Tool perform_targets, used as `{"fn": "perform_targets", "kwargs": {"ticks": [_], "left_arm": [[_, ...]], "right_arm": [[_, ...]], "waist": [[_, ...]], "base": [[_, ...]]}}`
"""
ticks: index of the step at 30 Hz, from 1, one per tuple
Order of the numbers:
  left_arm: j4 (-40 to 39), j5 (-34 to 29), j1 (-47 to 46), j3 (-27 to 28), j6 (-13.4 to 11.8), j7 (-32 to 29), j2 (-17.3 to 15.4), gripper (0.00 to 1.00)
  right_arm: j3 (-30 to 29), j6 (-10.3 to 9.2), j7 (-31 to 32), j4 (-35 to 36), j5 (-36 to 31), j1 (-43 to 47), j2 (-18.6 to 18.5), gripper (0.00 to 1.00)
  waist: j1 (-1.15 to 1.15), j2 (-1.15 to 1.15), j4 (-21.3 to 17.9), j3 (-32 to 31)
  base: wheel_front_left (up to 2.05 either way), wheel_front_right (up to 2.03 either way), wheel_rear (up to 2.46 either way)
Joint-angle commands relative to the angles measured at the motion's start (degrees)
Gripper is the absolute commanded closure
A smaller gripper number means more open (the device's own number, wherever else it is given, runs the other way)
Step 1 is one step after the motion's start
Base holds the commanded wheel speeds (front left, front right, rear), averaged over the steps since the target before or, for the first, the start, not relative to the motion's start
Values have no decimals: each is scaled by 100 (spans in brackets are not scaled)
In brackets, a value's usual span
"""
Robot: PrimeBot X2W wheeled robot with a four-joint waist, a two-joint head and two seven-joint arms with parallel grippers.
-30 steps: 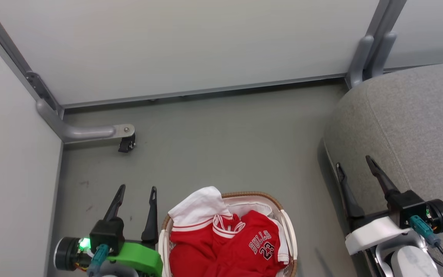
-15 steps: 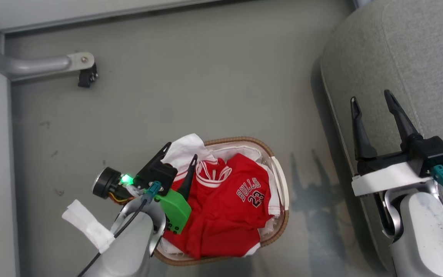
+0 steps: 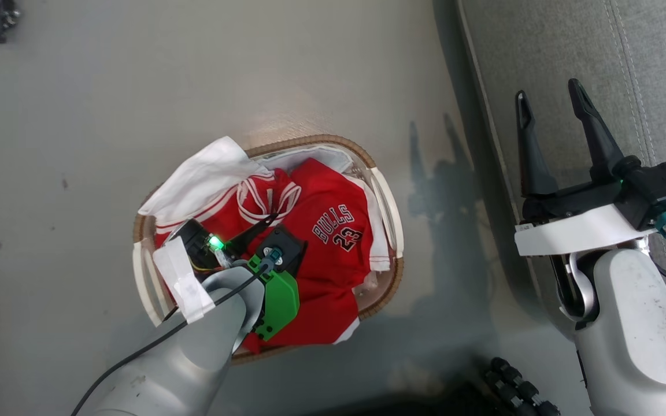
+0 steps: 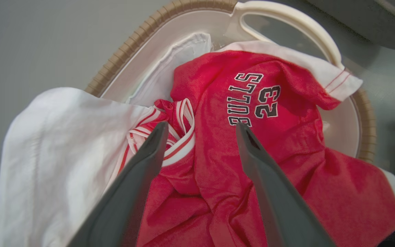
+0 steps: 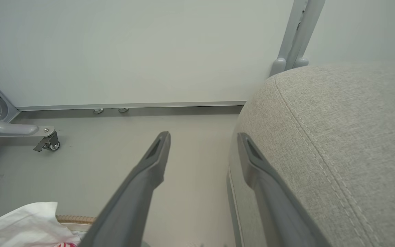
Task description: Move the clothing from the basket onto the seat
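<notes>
I will grip the jersey with my left gripper next, by its white-striped edge (image 3: 268,197). The jersey should then go out of the basket and onto the seat (image 3: 570,46).
The clothing (image 3: 333,231), a red "BULLS 23" jersey with white sleeves, lies bunched in the basket (image 3: 321,140) on the floor. My left gripper (image 3: 269,228) hangs open just above it, pointing down into the basket. In the left wrist view its open fingers (image 4: 201,125) straddle the striped collar and red cloth (image 4: 218,144), gripping nothing; a white sleeve (image 4: 53,144) drapes over the brown rim (image 4: 132,44). My right gripper (image 3: 548,91) stands open and empty over the edge of the grey seat (image 3: 570,46), which also fills the right of the right wrist view (image 5: 338,120).
A metal leg with a black caster (image 5: 46,140) stands at the far left by the pale wall panel (image 5: 132,51). Bare grey floor (image 3: 136,86) surrounds the basket. A dark part of my base (image 3: 518,393) shows at the bottom edge.
The head camera has tilted down. My left gripper has moved from beside the basket to over it, low above the jersey. The right gripper stays open by the seat.
</notes>
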State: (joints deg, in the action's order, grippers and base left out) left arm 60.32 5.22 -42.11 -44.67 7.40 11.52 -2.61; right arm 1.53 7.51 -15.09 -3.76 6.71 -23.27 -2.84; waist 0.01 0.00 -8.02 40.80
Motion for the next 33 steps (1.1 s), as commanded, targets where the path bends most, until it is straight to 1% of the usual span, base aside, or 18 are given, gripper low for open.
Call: {"fn": "perform_targets", "kwargs": {"ticks": [1, 4, 7, 13, 18, 21, 22, 23, 24, 25, 26, 27, 29, 33], "left_arm": [[101, 94, -199, -96, 10, -25, -59, 0], [321, 345, -336, -192, 10, -75, -128, 0], [521, 457, -505, -118, 10, -89, -228, 0], [849, 607, -760, 36, -221, -116, -442, 0], [1027, 728, -860, 117, -244, -252, -574, 0], [1099, 778, -827, 122, -196, -374, -567, 0], [1123, 806, -792, 120, -185, -421, -547, 2], [1136, 823, -765, 112, -173, -449, -533, 24], [1145, 847, -732, 107, -154, -492, -511, 53], [1153, 874, -706, 105, -141, -516, -496, 65], [1166, 890, -683, 102, -142, -563, -483, 98], [1176, 903, -659, 92, -138, -584, -472, 100], [1188, 925, -637, 74, -131, -626, -460, 100], [1148, 951, -602, 27, -111, -459, -399, 100]], "right_arm": [[48, -4, -12, 40, 81, -118, -8, 0], [98, -4, -12, 46, 260, -112, -10, 0], [174, -4, -12, 46, 398, -35, -5, 0], [367, -4, -12, 36, 614, 18, -7, 0], [465, -4, -12, 76, 726, -2, -7, 0], [528, -4, -12, 74, 766, -5, -8, 0], [548, -4, -12, 74, 787, 6, -8, 0], [562, -4, -12, 71, 796, 20, -8, 0], [577, -4, -12, 63, 805, 35, -8, 0], [588, -4, -12, 52, 818, 47, -8, 0], [601, -4, -12, 38, 824, 57, -9, 0], [611, -4, -12, 30, 834, 63, -9, 0], [626, -4, -12, 14, 840, 61, -9, 0], [585, -4, -12, -22, 785, 87, -11, 0]], "waist": [[-1, 0, -608, 689], [-1, 0, -757, 839], [-1, 0, -885, 949], [-1, 0, -1124, 1126], [-1, 0, -1261, 1233], [-1, 0, -1320, 1250], [-1, 0, -1336, 1249], [-1, 0, -1345, 1245], [-1, 0, -1354, 1237], [-1, 0, -1360, 1227], [-1, 0, -1367, 1213], [-1, 0, -1370, 1199], [-1, 0, -1374, 1166], [-1, 0, -1330, 1035]], "base": [[0, 0, 0], [0, 0, 0], [0, 0, 0], [0, 0, 0], [0, 0, 0], [0, 0, 0], [0, 0, 0], [0, 0, 0], [0, 0, 0], [0, 0, 0], [0, 0, 0], [0, 0, 0], [0, 0, 0], [0, 0, 0]]}}
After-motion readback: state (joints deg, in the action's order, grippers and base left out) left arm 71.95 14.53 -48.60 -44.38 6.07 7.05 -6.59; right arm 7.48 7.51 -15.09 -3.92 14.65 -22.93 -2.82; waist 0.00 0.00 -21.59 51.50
